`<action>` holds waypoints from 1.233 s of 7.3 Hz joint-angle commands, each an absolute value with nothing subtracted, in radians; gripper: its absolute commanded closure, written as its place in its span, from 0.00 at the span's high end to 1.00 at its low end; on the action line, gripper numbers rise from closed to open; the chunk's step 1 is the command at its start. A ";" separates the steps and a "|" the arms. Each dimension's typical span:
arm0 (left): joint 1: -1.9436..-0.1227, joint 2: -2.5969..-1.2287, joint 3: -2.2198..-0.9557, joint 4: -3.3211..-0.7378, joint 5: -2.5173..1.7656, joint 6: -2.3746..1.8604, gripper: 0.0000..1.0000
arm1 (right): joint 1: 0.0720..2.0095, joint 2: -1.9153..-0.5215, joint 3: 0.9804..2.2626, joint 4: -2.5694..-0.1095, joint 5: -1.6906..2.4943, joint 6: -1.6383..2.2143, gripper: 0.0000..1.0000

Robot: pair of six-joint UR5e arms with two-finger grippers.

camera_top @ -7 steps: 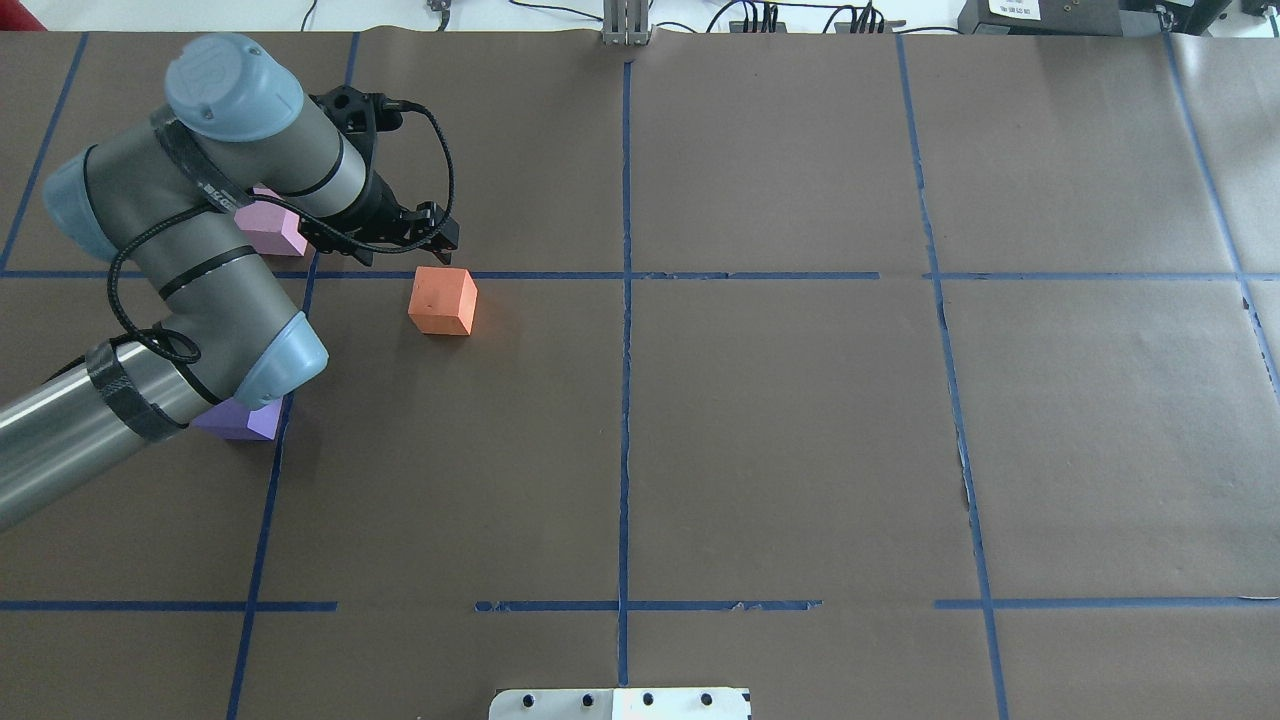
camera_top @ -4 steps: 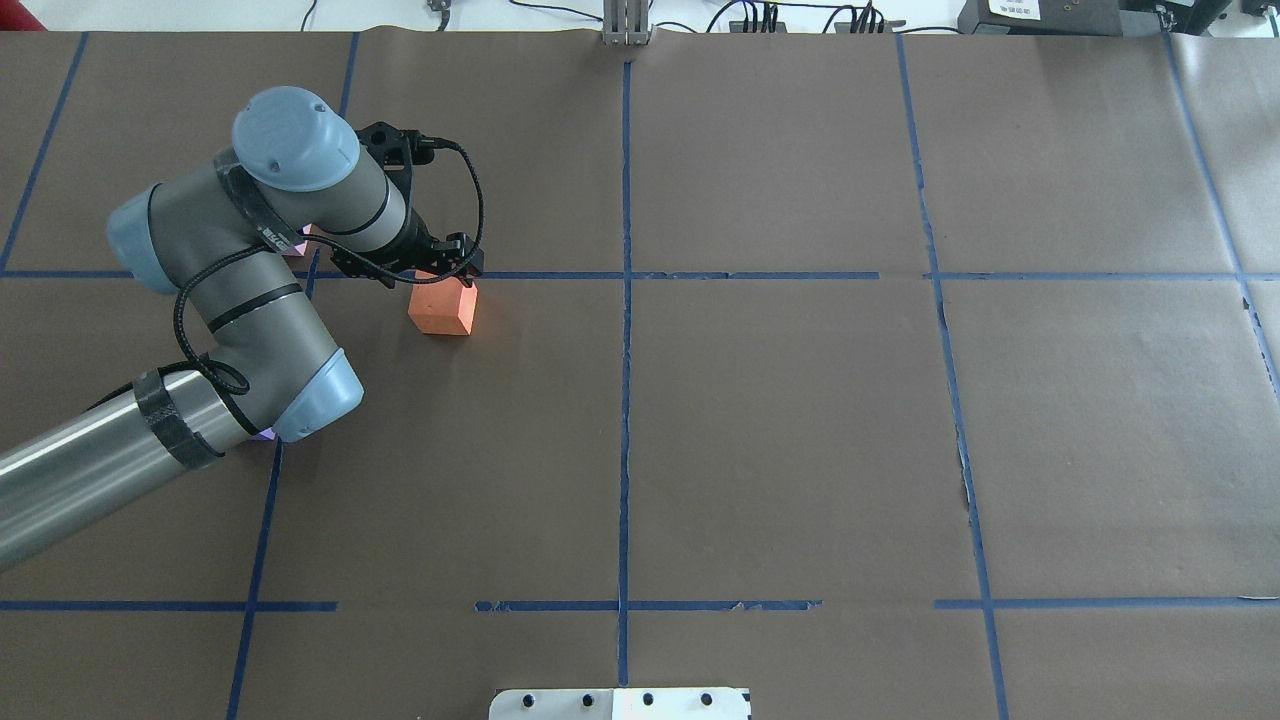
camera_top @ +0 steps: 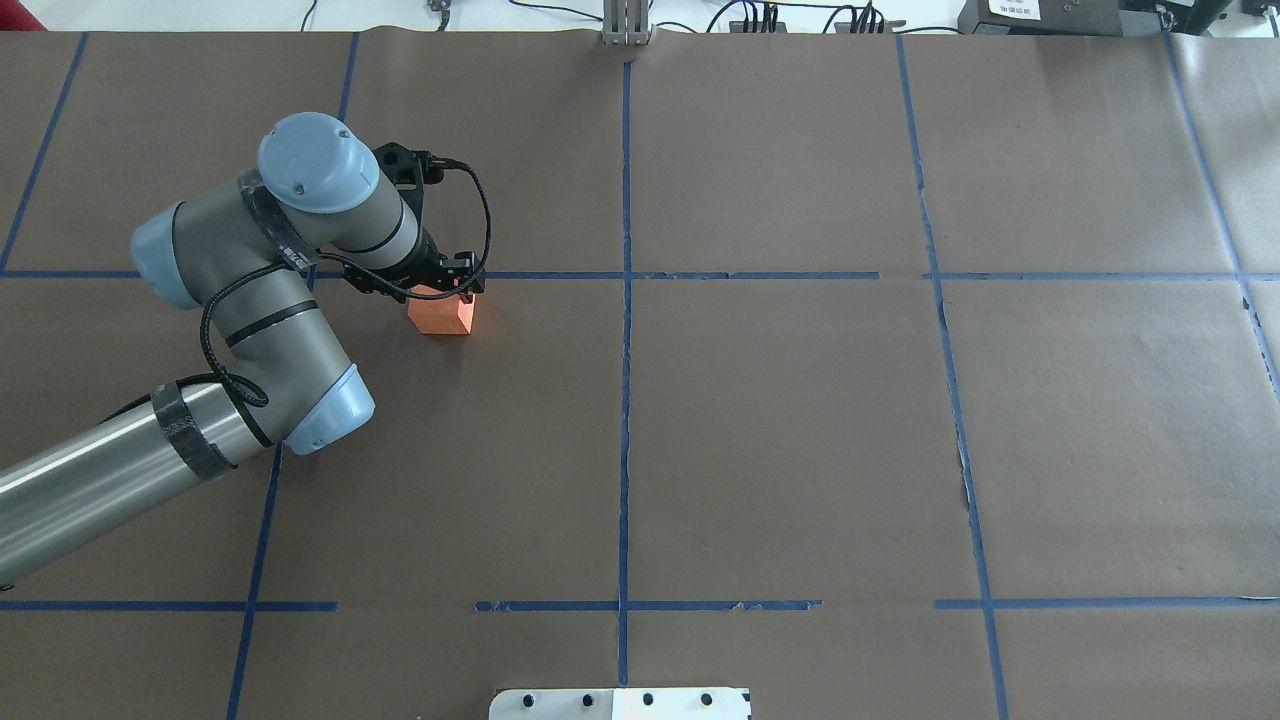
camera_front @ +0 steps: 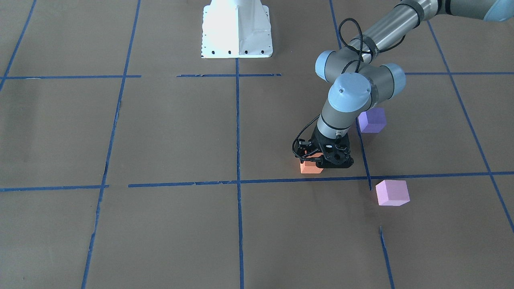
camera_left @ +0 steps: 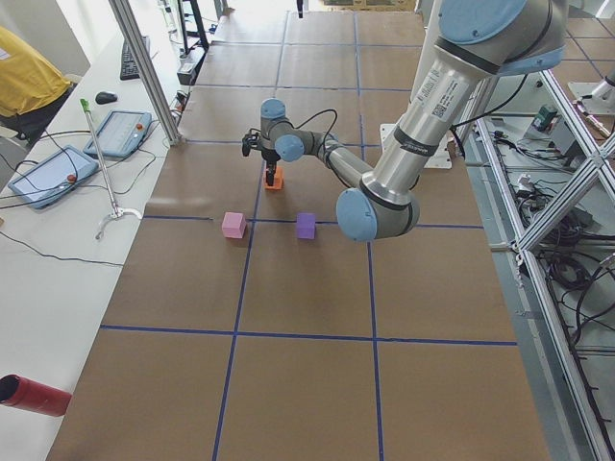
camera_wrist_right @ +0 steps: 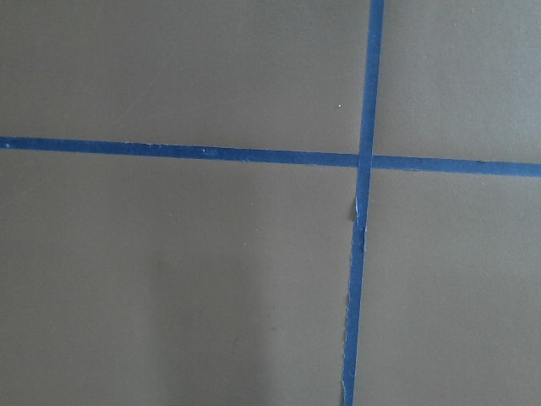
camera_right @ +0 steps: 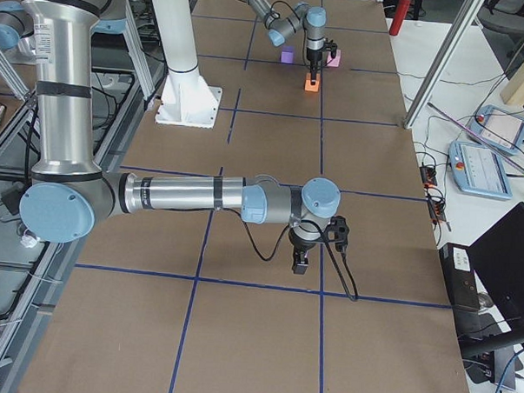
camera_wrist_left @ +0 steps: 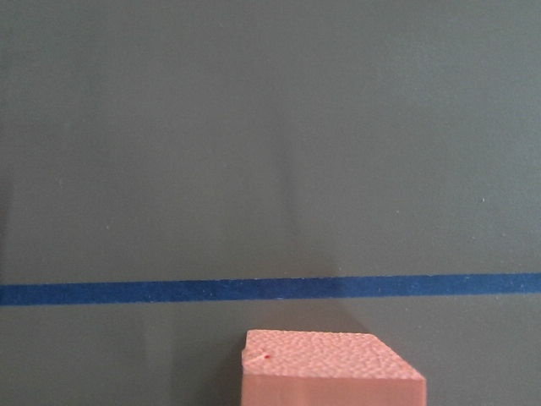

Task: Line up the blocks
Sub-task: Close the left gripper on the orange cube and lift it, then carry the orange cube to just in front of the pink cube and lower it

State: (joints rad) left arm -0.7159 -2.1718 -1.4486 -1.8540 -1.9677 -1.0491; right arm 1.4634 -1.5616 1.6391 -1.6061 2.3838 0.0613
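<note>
I need to line up the orange block [camera_top: 441, 314] with the purple and pink blocks, so I should next grab it by its opposite sides with my left gripper.
The orange block [camera_top: 441, 314] lies just below a blue tape line and also shows in the front view [camera_front: 310, 167] and at the bottom of the left wrist view [camera_wrist_left: 331, 370]. My left gripper [camera_top: 452, 288] is low over the block's far half, jaws open at its top. In the overhead view the arm hides the other two blocks. In the front view the violet-purple block [camera_front: 372, 120] sits behind the arm and the pale pink block [camera_front: 392, 192] lies just in front of the horizontal tape line. My right gripper [camera_right: 300, 263] hangs over bare paper far away; I cannot tell whether it is open.
Brown paper with a blue tape grid [camera_top: 625, 275] covers the table. The white robot base [camera_front: 236, 30] stands at the table's near-robot edge. A red cylinder [camera_left: 34, 396] and tablets [camera_left: 43, 175] lie on the side bench.
My left arm lowered its gripper onto the orange block. The arm now covers the pink and purple blocks in the overhead view.
</note>
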 commanded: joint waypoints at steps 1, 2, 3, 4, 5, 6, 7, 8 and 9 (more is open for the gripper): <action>-0.706 -2.172 -1.447 -1.853 -1.970 -1.048 0.51 | 1.463 -1.562 1.638 -1.606 2.384 0.061 1.00; -0.718 -2.166 -1.457 -1.848 -1.977 -1.036 0.44 | 1.463 -1.562 1.640 -1.606 2.384 0.061 1.00; -0.785 -2.146 -1.483 -1.838 -2.018 -1.001 0.43 | 1.463 -1.562 1.640 -1.606 2.384 0.061 1.00; -0.843 -2.041 -1.568 -1.835 -2.076 -0.909 0.44 | 1.463 -1.562 1.638 -1.606 2.384 0.061 1.00; -0.901 -1.970 -1.589 -1.835 -2.082 -0.841 0.44 | 1.463 -1.562 1.638 -1.606 2.384 0.061 1.00; -0.926 -1.929 -1.579 -1.835 -2.083 -0.801 0.44 | 1.463 -1.562 1.638 -1.606 2.384 0.061 1.00; -0.928 -1.899 -1.571 -1.845 -2.086 -0.776 0.47 | 1.463 -1.562 1.638 -1.606 2.384 0.061 1.00; -0.920 -1.898 -1.557 -1.850 -2.086 -0.779 0.47 | 1.463 -1.562 1.640 -1.606 2.384 0.061 1.00; -0.919 -1.901 -1.549 -1.850 -2.088 -0.778 0.49 | 1.463 -1.562 1.638 -1.606 2.384 0.061 1.00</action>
